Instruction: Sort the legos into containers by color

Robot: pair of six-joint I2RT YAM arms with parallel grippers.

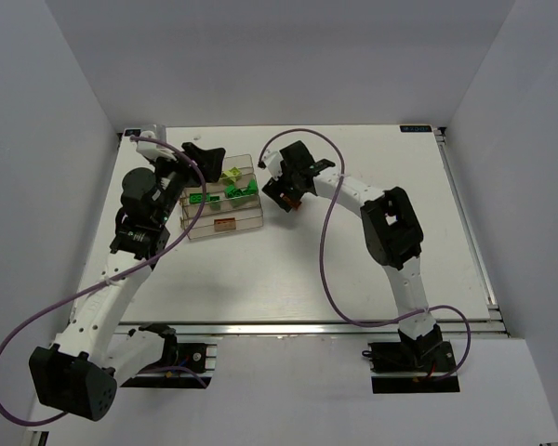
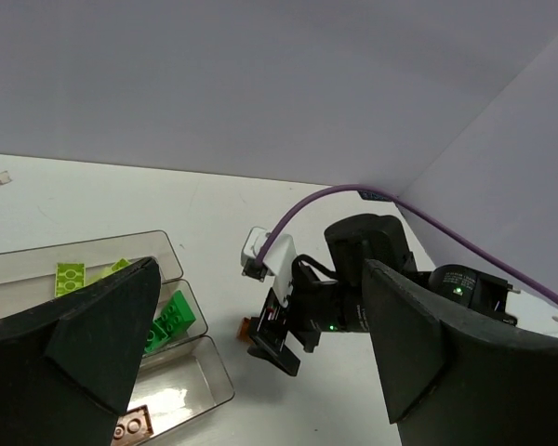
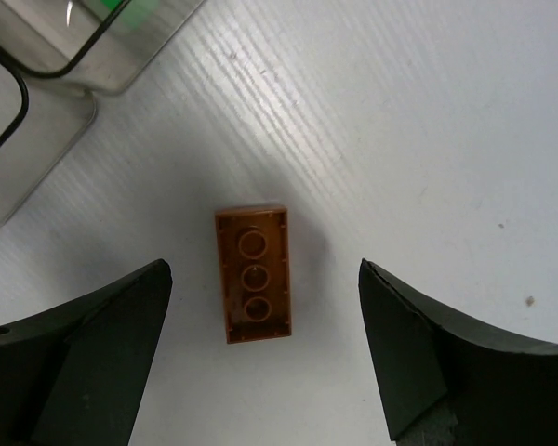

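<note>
The fingers of my right gripper are still above the orange lego in their gap. My right gripper should go lower before it closes on the lego.
The clear containers [image 1: 246, 216] stand side by side left of centre. They hold dark green legos [image 1: 203, 198], lime ones [image 1: 231, 174] and an orange one [image 1: 225, 223]. Another orange lego [image 3: 253, 274] lies hollow side up on the table just right of the containers [image 3: 37, 88]. My right gripper [image 3: 263, 268] hangs open right above it, a finger on each side, not touching. The left wrist view shows that lego [image 2: 245, 325] under the right gripper [image 2: 277, 339]. My left gripper [image 2: 260, 372] stands open and empty over the containers' far end [image 2: 158, 243].
A metal rail [image 1: 307, 325] runs along the table's near edge, with both arm bases in front of it. White walls close the table at the left, right and back. A purple cable [image 1: 330, 269] loops from the right arm over the table.
</note>
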